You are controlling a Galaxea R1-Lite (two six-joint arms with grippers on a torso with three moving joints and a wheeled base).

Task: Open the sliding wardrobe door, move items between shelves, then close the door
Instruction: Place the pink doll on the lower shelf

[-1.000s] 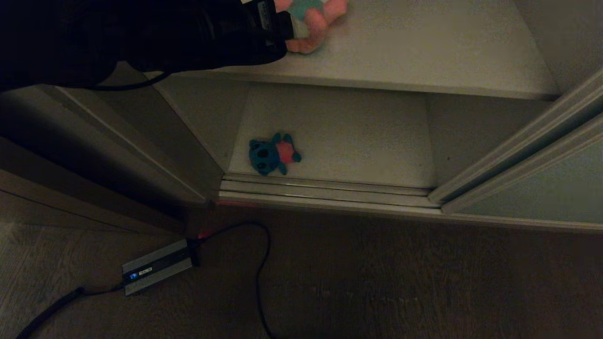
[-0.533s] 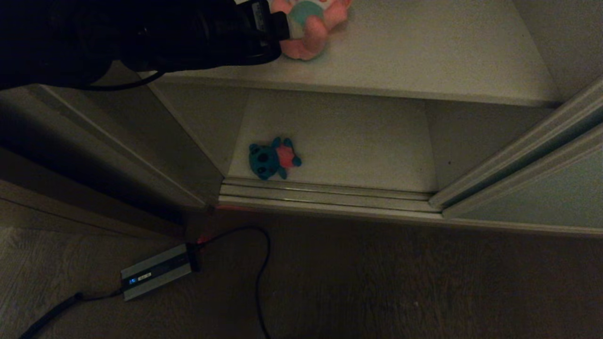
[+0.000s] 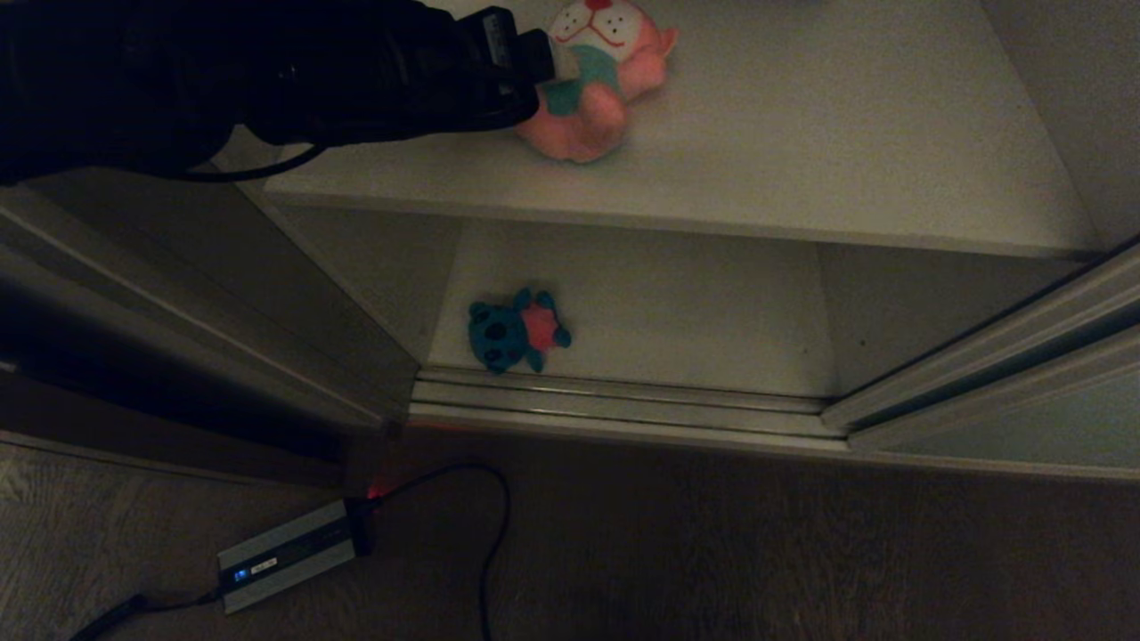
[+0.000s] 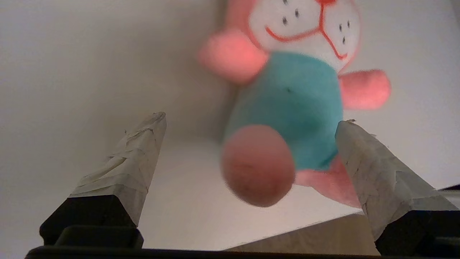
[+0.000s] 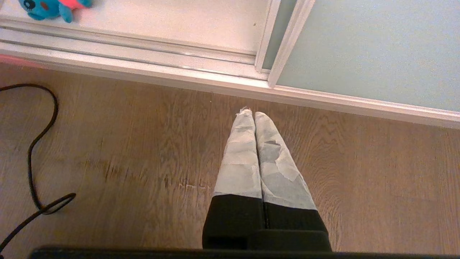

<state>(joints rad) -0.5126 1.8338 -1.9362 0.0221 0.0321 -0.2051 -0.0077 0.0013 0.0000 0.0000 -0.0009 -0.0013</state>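
Note:
The pink toy needs to go to the lower shelf (image 3: 677, 312), so my left gripper should next grab it by the belly of its teal shirt (image 3: 585, 80).
The pink toy (image 3: 592, 85) with a white face and teal shirt lies on the upper shelf (image 3: 802, 151). My left gripper (image 3: 557, 64) reaches over that shelf from the left. In the left wrist view the left gripper (image 4: 251, 118) is open wide, the pink toy (image 4: 298, 104) lying between its taped fingers (image 4: 140, 154) with a gap on one side. The blue toy (image 3: 517, 331) lies on the lower shelf (image 3: 677, 312) near its front left corner. The sliding wardrobe door (image 3: 1024, 427) stands pushed to the right. My right gripper (image 5: 253, 115) hangs shut over the wood floor.
A door track (image 3: 623, 405) runs along the wardrobe's front edge. On the wood floor (image 3: 712, 552) lie a grey power brick (image 3: 285, 552) and a black cable (image 3: 485, 534). A dark panel (image 3: 178, 338) stands at the left of the opening.
The whole head view has shifted, so the camera moved and more of the upper shelf shows. The pink toy kept its place on the shelf. The left gripper's fingers now reach farther along it.

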